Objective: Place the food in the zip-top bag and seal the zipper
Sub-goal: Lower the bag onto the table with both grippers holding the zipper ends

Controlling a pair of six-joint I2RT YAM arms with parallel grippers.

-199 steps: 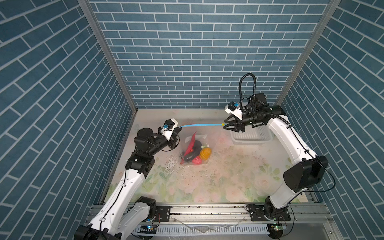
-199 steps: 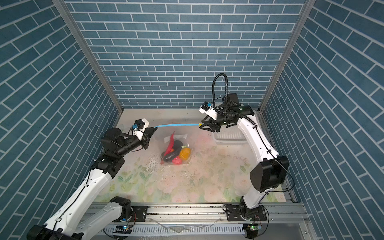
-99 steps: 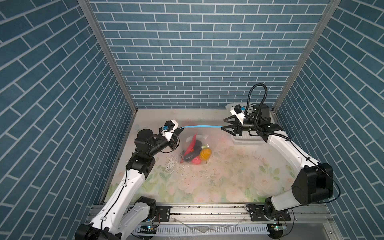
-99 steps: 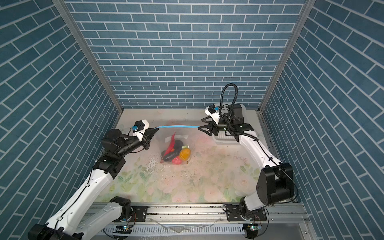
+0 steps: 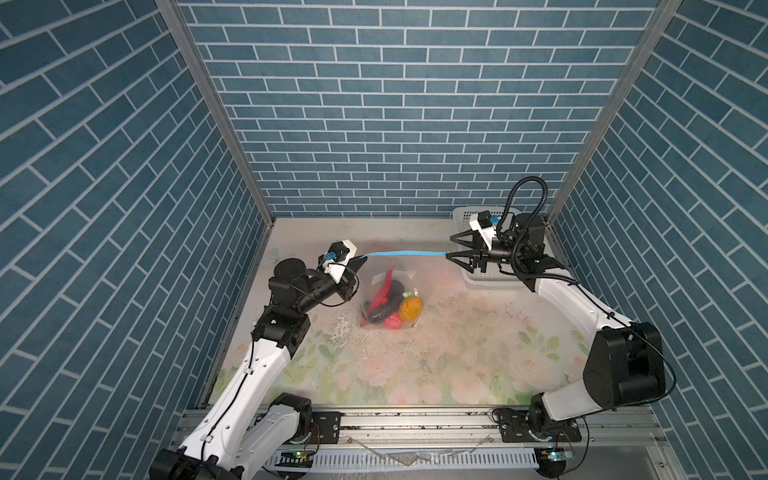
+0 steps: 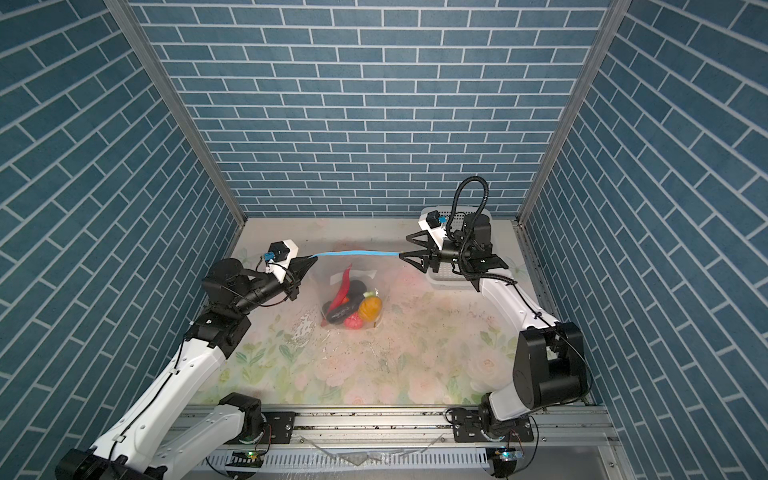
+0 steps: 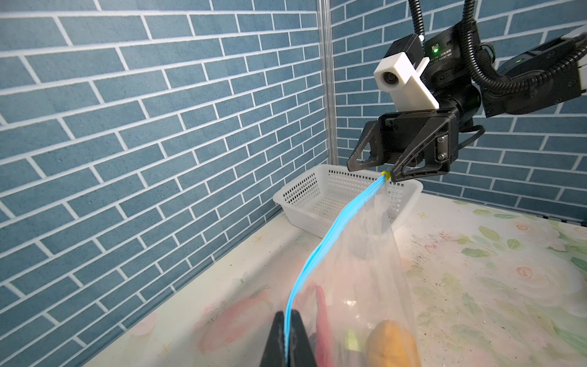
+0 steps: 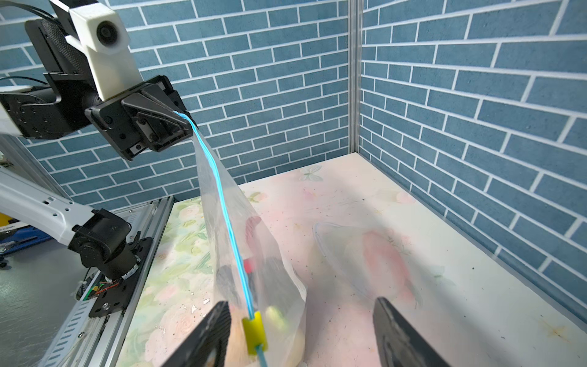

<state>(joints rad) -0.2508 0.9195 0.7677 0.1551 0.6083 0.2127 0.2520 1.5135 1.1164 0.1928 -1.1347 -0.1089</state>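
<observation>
My right gripper takes hold of the light-blue zipper's end (image 5: 445, 254) (image 8: 262, 357) just beyond the yellow slider tab next, to lay the sealed bag flat.
The clear zip-top bag (image 5: 390, 286) hangs by one end of its light-blue zipper (image 5: 405, 253) from my left gripper (image 7: 287, 321), which is shut on the strip. The food (image 5: 392, 309) lies in the bag's bottom on the table: a red chili, a dark eggplant, an orange lump and a pink lump. The zipper (image 8: 222, 203) stretches across to my right gripper (image 8: 301, 321), which is open. The yellow slider tab (image 8: 254, 332) sits between its fingers, close beside one finger (image 8: 209, 330) and far from its twin. In both top views the strip (image 6: 357, 252) runs nearly level between the grippers.
A white perforated basket (image 5: 494, 279) stands at the back right corner, directly under my right gripper (image 5: 451, 247). Brick-patterned walls close in the back and both sides. The flowered table top (image 5: 457, 353) spreads in front of the bag.
My right gripper has opened wide and shifted right and lower, over the basket, letting go of the slider. The left gripper has kept its hold and place.
</observation>
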